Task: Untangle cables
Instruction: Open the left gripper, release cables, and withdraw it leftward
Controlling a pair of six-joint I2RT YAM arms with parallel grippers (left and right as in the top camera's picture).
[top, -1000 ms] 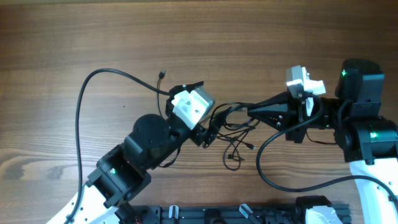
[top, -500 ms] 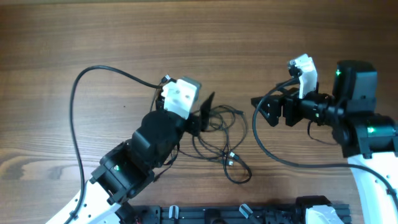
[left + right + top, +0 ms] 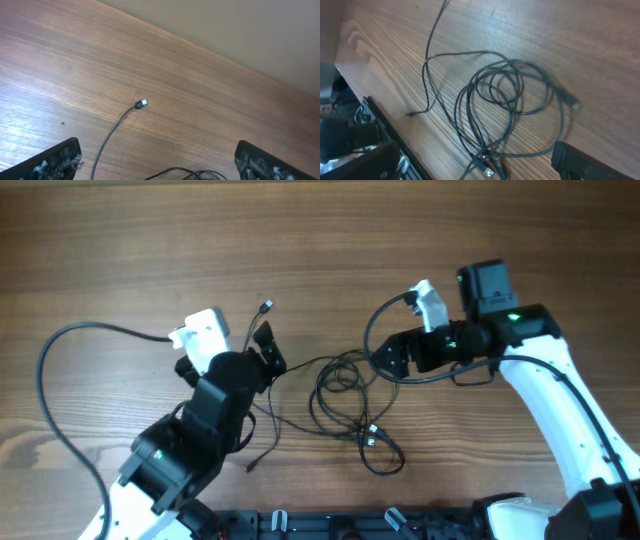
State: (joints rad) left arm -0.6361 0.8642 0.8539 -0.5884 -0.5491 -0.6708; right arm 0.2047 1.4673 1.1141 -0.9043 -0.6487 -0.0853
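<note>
Next, the right gripper grabs a black loop of the tangle [image 3: 351,381] [image 3: 514,98] and leaves the silver-tipped plug ends free to untangle.
The cables [image 3: 345,395] lie on the wooden table as a loose tangle of thin black loops between my two arms. One strand runs left to a plug [image 3: 265,307]; silver-tipped plugs [image 3: 372,435] lie toward the front. My left gripper [image 3: 266,350] stands open just left of the tangle, holding nothing. My right gripper [image 3: 387,360] is open at the tangle's right edge. In the left wrist view the left gripper [image 3: 157,162] frames bare wood, a cord and its silver plug [image 3: 142,103]. In the right wrist view the right gripper [image 3: 475,165] hangs above the loops [image 3: 505,95] and plugs [image 3: 487,172].
A black rail [image 3: 330,525] runs along the table's front edge. The left arm's thick black wire [image 3: 60,380] arcs out over the table at far left. The right arm's wire [image 3: 380,320] loops above its gripper. The table's far edge [image 3: 210,47] meets a beige wall.
Both grippers have opened and let go of the cables. The left arm has swung away to the left. The tangle has dropped and spread flat on the table.
</note>
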